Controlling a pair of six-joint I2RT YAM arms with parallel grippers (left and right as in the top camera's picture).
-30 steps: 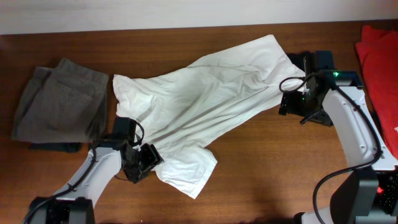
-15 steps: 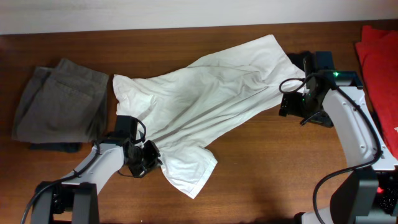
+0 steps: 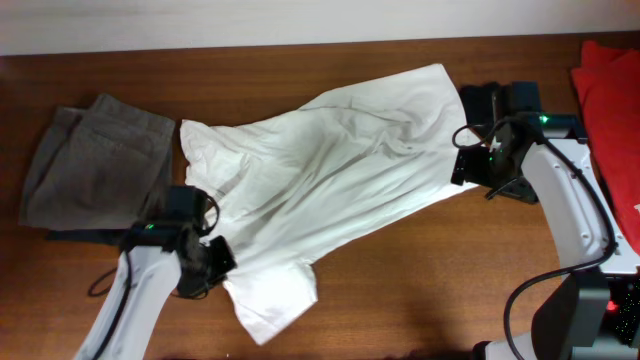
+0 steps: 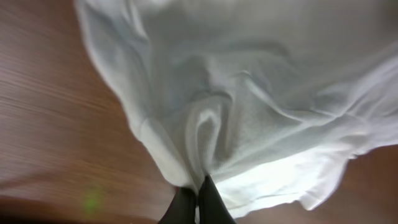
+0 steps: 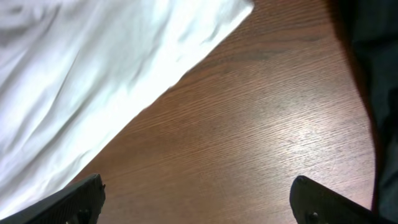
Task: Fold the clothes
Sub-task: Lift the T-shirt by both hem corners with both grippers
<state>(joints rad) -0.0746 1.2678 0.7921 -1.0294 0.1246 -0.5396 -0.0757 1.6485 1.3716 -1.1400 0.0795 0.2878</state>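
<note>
The white shirt needs to be spread flat and folded. My right gripper should grab the shirt's hem corner next, opposite the sleeve-side edge.
A white shirt [image 3: 330, 170] lies crumpled across the wooden table [image 3: 420, 280], running from the front left to the back right. My left gripper [image 3: 218, 264] is shut on the shirt's front-left edge, next to a sleeve. In the left wrist view the two dark fingers [image 4: 212, 208] are pressed together with white cloth [image 4: 249, 112] bunched between them, the left gripper [image 4: 198, 202] low in frame. My right gripper [image 3: 468, 162] stands open beside the shirt's right hem. In the right wrist view the right gripper [image 5: 199, 199] spans bare wood, with the shirt [image 5: 93, 74] off to its left.
Folded grey-brown trousers [image 3: 95, 165] lie at the left on a dark item [image 3: 90, 237]. A red garment [image 3: 610, 110] lies along the right edge. Bare table shows in front of the shirt, between the two arms.
My left gripper has shut on the shirt's edge and moved left and toward the front, dragging the sleeve end with it. The right arm has barely moved.
</note>
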